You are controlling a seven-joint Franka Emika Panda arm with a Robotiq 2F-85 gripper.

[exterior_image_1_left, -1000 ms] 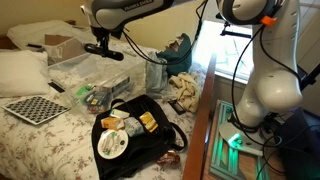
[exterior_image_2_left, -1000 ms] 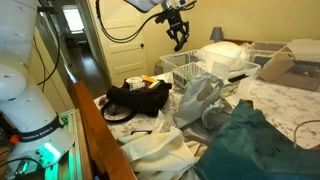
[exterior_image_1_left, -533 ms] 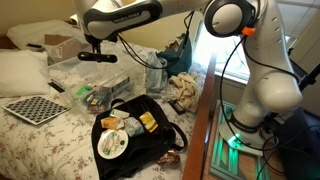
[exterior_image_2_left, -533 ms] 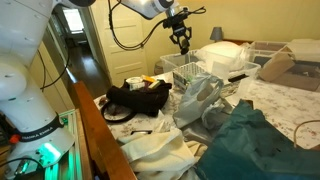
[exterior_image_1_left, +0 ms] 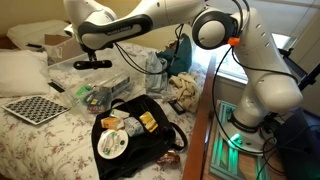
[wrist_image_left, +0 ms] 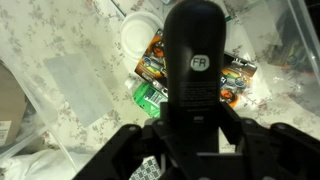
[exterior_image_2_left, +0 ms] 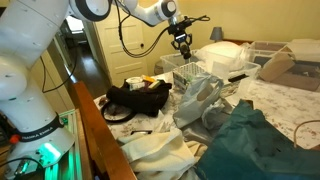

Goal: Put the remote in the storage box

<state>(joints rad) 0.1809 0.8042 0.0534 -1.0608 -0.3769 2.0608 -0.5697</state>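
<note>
My gripper keeps holding the remote from here until it reaches the storage box. The remote is high above the box and would fall onto the packets if I opened now.
My gripper is shut on the remote, a slim black bar held level in the air. It hangs above a clear plastic bin of small items on the bed. The storage box, brown inside with pale walls, stands further back, apart from the gripper. In the wrist view the remote runs up the middle between my fingers, with packets and floral sheet below. In an exterior view the gripper hovers over the clear plastic bin, and the storage box is at the right.
An open black bag with yellow-and-black packets and a disc lies near the bed's front. A checkered board lies beside it. A pillow, clothes and a wooden bed frame are around.
My gripper has carried the remote away from the bag side, over the clear bin and closer to the storage box. It has also dropped a little. The grip has not changed.
</note>
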